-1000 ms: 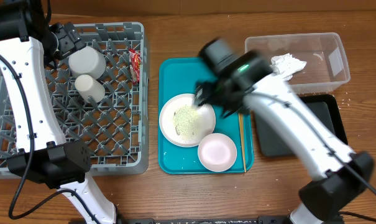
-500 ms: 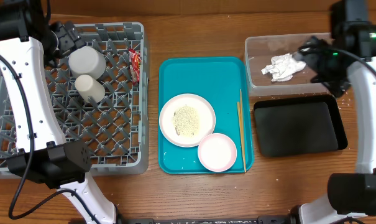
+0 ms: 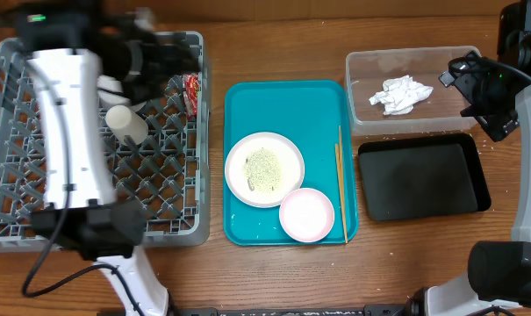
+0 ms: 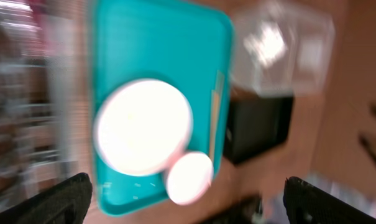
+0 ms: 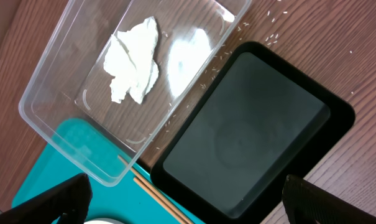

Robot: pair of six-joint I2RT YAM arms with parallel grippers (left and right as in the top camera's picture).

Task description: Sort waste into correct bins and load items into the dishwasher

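I will next pinch the pink bowl (image 3: 306, 214) by one rim edge with my left gripper, so its opposite edge stays free to load into the dishwasher rack.
The crumpled napkin (image 3: 401, 94) lies in the clear tub (image 3: 462, 54), also in the right wrist view (image 5: 135, 59). The black tray (image 3: 423, 180) is empty. The large plate (image 3: 264, 168) carries rice scraps; the small pink bowl (image 3: 306, 214) and the chopsticks (image 3: 341, 184) lie on the teal tray (image 3: 283, 96). The sauce packet (image 3: 191, 92), the cup (image 3: 126, 125) and the partly hidden bowl (image 3: 110, 86) sit in the grey rack (image 3: 37, 175). My left gripper (image 3: 164, 61) is blurred over the rack, open and empty (image 4: 188, 182). My right gripper (image 3: 471, 83) is open and empty (image 5: 186, 180) above the tub and black tray.
Loose rice grains lie on the wood by the black tray (image 5: 275, 37). The left wrist view is motion-blurred and shows the teal tray (image 4: 156, 37), the plate, the pink bowl and the tub from above.
My right arm swung from over the large plate to the far right beside the tub. My left arm swung rightwards across the rack's back edge. The crockery has not moved.
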